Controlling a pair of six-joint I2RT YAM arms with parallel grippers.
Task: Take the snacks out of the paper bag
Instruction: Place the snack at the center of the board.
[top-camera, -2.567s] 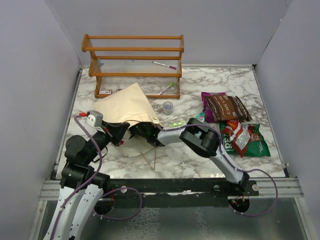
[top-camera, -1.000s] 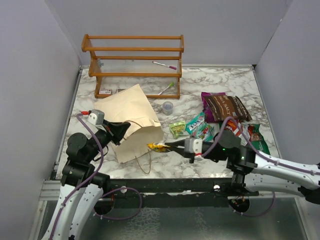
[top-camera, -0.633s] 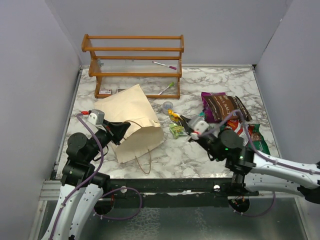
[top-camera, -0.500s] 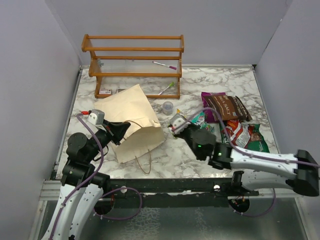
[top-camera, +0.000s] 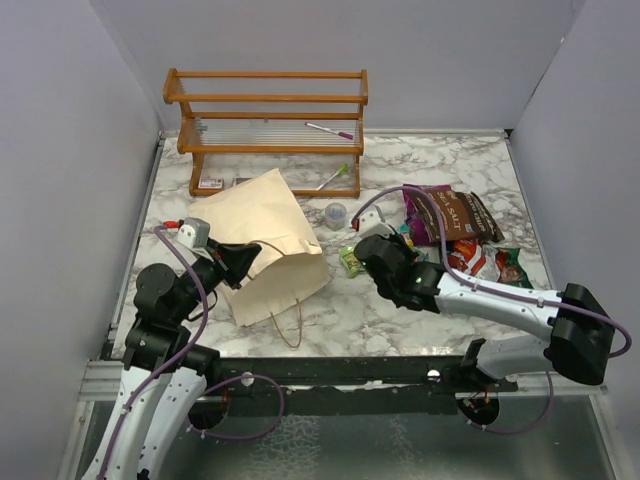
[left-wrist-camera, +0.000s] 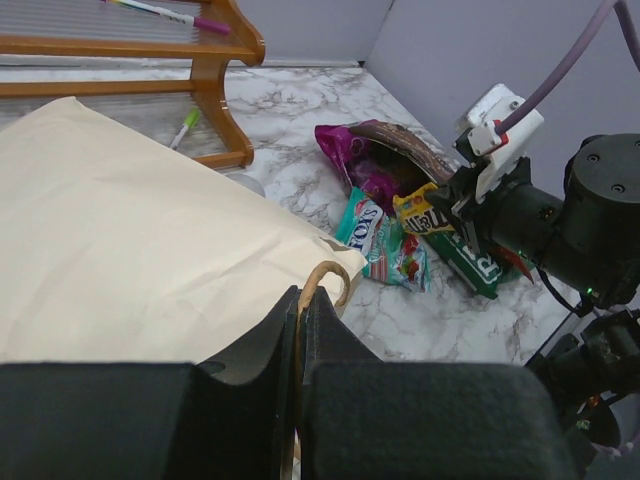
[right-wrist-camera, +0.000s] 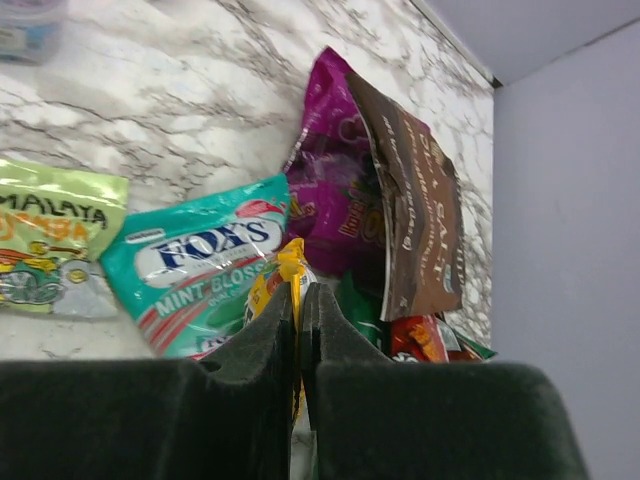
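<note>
The yellow packet (right-wrist-camera: 290, 265) hangs above the teal packet's edge and would fall onto the pile if I opened now, so my right gripper should keep holding it and move about 5 cm to the right and about 4 cm down first, then let go.
The cream paper bag (top-camera: 265, 225) lies on its side on the marble table, left of centre. My left gripper (top-camera: 245, 258) is shut on its tan string handle (left-wrist-camera: 325, 275), which loops out above the black fingertips (left-wrist-camera: 315, 310). My right gripper (top-camera: 398, 245) is shut on a yellow packet (right-wrist-camera: 290, 265) and holds it over the pile of snacks. In that pile are a teal packet (right-wrist-camera: 190, 260), a purple one (right-wrist-camera: 330, 190), a brown one (top-camera: 455, 213) and a red one (top-camera: 465, 255). A small green packet (top-camera: 352, 260) lies just left of the gripper.
A wooden rack (top-camera: 265, 120) with markers on it stands at the back left. Between the bag and the snacks sits a small clear cup (top-camera: 336, 214). Grey walls close in the table on three sides.
My right gripper came out of the bag's mouth with the yellow packet and carried it right, over to the snack pile. The left gripper kept its hold on the handle.
</note>
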